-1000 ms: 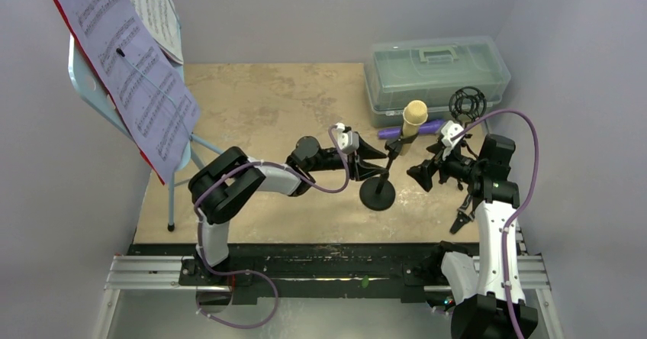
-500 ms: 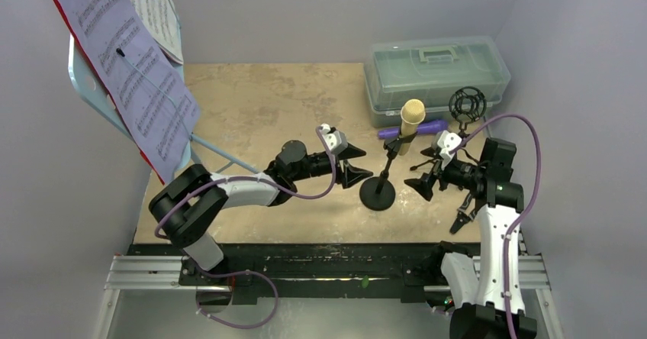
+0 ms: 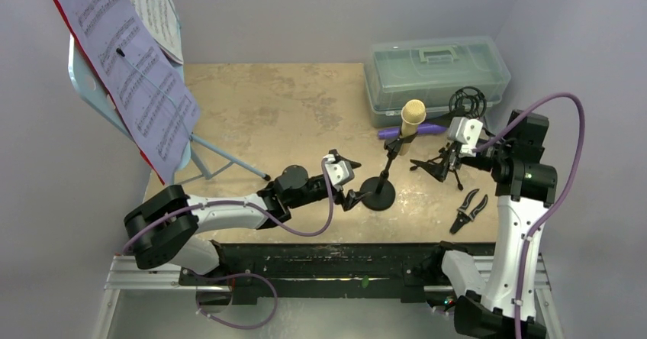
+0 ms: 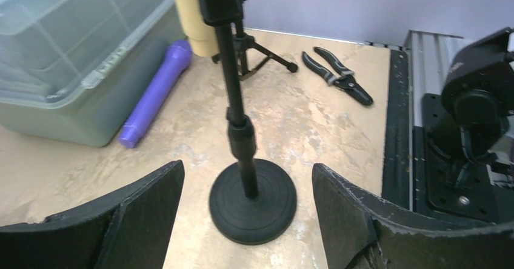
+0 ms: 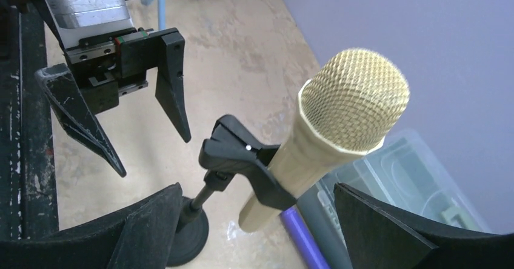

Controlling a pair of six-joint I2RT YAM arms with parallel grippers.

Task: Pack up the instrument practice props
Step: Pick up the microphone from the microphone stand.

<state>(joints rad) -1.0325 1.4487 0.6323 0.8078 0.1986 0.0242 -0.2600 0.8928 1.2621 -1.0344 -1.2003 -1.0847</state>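
Observation:
I should reach for the cream microphone with my right gripper and grab its mesh head end (image 3: 413, 111) (image 5: 356, 101), which leaves the clipped handle free to pull from the clip for packing.
The cream microphone (image 3: 413, 114) sits clipped in a black mic holder (image 3: 378, 193) with a round base. My left gripper (image 3: 349, 180) is open well above the table, its jaws facing the pole above that base (image 4: 253, 202) without touching. The right gripper (image 5: 256, 190) is open too, facing the cream microphone (image 5: 345, 111) and its clip (image 5: 242, 160), apart from both. A purple microphone (image 3: 412, 131) lies against the box. The second holder (image 3: 467, 102), a tripod, stands behind the right gripper (image 3: 430, 166). Sheet music (image 3: 130, 72) and a red folder (image 3: 155, 172) rest on the light-blue music rest (image 3: 82, 79).
A translucent grey-green box (image 3: 436, 68) with a handle stands at the back right. Black pliers (image 3: 468, 208) lie on the table near the right arm. The music rest's tripod legs (image 3: 225, 158) reach toward the left arm. Purple walls close in on all sides.
The left arm has drawn toward the near edge, opening its jaws. The right arm has pulled back right and risen to the microphone's level.

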